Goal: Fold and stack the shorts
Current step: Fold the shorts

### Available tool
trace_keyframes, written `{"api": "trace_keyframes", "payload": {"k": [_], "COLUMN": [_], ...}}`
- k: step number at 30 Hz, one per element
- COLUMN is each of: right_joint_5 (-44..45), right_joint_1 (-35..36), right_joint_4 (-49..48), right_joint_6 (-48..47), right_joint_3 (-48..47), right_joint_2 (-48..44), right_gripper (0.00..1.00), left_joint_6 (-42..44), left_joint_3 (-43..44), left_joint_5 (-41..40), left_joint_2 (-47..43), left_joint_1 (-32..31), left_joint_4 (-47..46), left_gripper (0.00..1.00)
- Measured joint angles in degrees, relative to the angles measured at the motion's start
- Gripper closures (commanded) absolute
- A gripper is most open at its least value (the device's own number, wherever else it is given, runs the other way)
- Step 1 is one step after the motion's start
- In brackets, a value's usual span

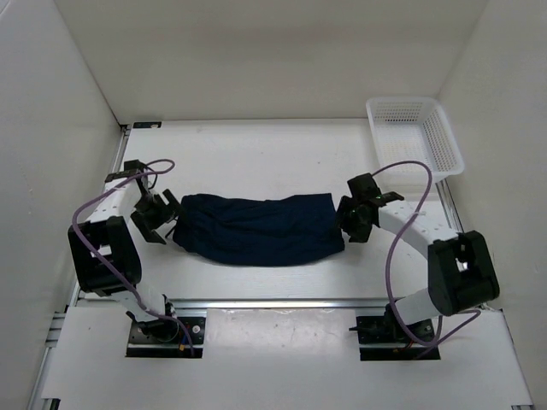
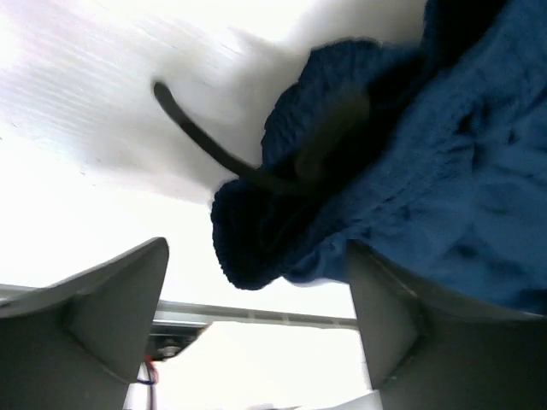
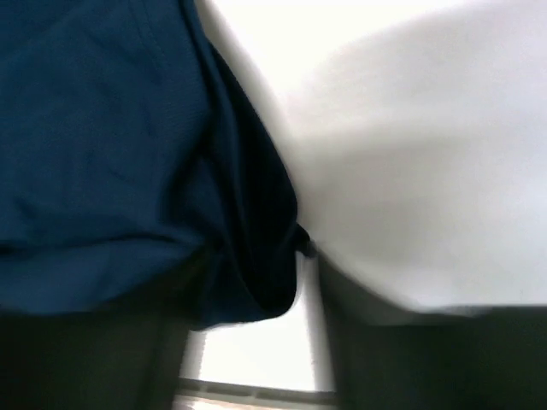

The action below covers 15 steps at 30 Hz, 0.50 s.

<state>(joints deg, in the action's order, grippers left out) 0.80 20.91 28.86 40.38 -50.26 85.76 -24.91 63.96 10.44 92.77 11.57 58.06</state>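
Next, the left gripper grabs the shorts (image 1: 256,229) by the bunched edge at the drawstring end (image 1: 181,237). Then it folds them over toward the opposite end.
The dark navy shorts (image 1: 256,229) lie flattened across the middle of the table, long side left to right. My left gripper (image 1: 160,218) is at their left end and open. In the left wrist view the shorts' bunched edge (image 2: 402,171) and a dark drawstring (image 2: 201,141) sit just above the gap of the gripper (image 2: 256,256), and the right finger (image 2: 385,316) is over the fabric. My right gripper (image 1: 352,219) is at the shorts' right end. In the right wrist view its jaws (image 3: 252,342) stand apart with a fold of the shorts (image 3: 128,145) hanging between them.
A white mesh basket (image 1: 414,132) stands at the back right corner. White walls close the table at the left, back and right. A metal rail (image 1: 273,303) runs along the near edge just behind the arm bases.
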Motion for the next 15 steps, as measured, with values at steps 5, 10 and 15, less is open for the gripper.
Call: {"api": "trace_keyframes", "payload": {"k": [5, 10, 15], "right_joint_5": [4.1, 7.6, 9.8], "right_joint_1": [0.6, 1.0, 1.1], "right_joint_4": [2.1, 6.8, 10.0], "right_joint_6": [-0.1, -1.3, -2.3], "right_joint_3": [1.2, -1.2, -5.9], "right_joint_2": [-4.8, -7.0, -10.9], "right_gripper": [0.07, 0.06, 0.06], "left_joint_6": [0.1, 0.1, 0.5], "left_joint_3": [-0.1, 0.0, -0.4], "left_joint_5": [0.5, 0.6, 2.8], "left_joint_2": [-1.8, -2.7, -1.6], "left_joint_1": [-0.9, -1.2, -1.2], "left_joint_4": [0.5, 0.8, -1.8], "left_gripper": [0.00, 0.00, 0.00]}}
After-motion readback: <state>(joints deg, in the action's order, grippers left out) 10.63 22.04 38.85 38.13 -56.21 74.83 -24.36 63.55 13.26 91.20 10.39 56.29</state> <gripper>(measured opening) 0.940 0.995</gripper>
